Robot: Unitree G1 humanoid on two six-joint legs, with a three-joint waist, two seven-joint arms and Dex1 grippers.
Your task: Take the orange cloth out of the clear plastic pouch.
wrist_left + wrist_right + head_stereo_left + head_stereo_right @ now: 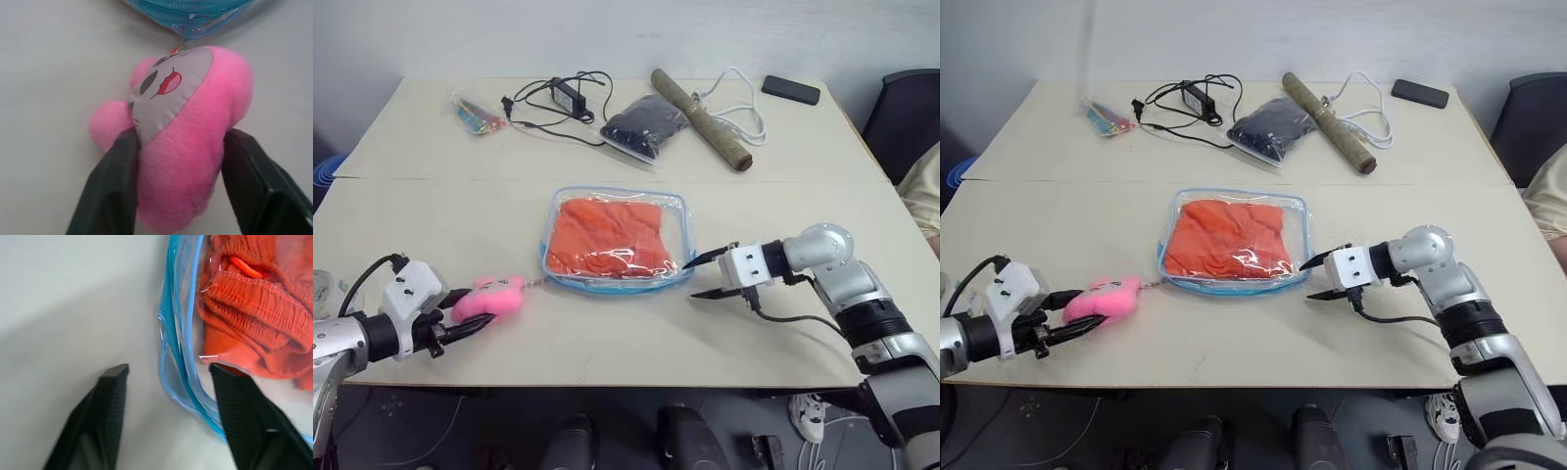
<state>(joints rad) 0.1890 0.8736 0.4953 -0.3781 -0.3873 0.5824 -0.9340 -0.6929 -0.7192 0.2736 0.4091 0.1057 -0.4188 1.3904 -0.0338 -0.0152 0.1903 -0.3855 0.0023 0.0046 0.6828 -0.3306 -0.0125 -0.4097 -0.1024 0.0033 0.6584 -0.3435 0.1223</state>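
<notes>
The robot's right hand is to pull the orange cloth out of the pouch [178,342], so it next needs to grab the cloth by its bunched gathered fold [254,308].
The clear plastic pouch [617,286] with light blue trim lies flat mid-table, and the orange cloth [607,240] sits folded inside it. A pink plush toy [494,297] hangs off the pouch's left corner by a short chain. My left gripper [470,311] is closed on the plush, holding it between its fingers [112,186], which lie against its sides. My right gripper [705,276] is open at the pouch's right edge. In the right wrist view the blue-trimmed edge [178,357] runs between its spread fingers [110,401], beside the cloth's gathered hem [254,303].
Along the table's far side lie a small colourful packet [478,113], a black charger with cable [563,98], a clear bag of dark contents [644,125], a brown roll [700,117], a white cable [744,113] and a black phone [791,90]. A dark chair [911,108] stands at right.
</notes>
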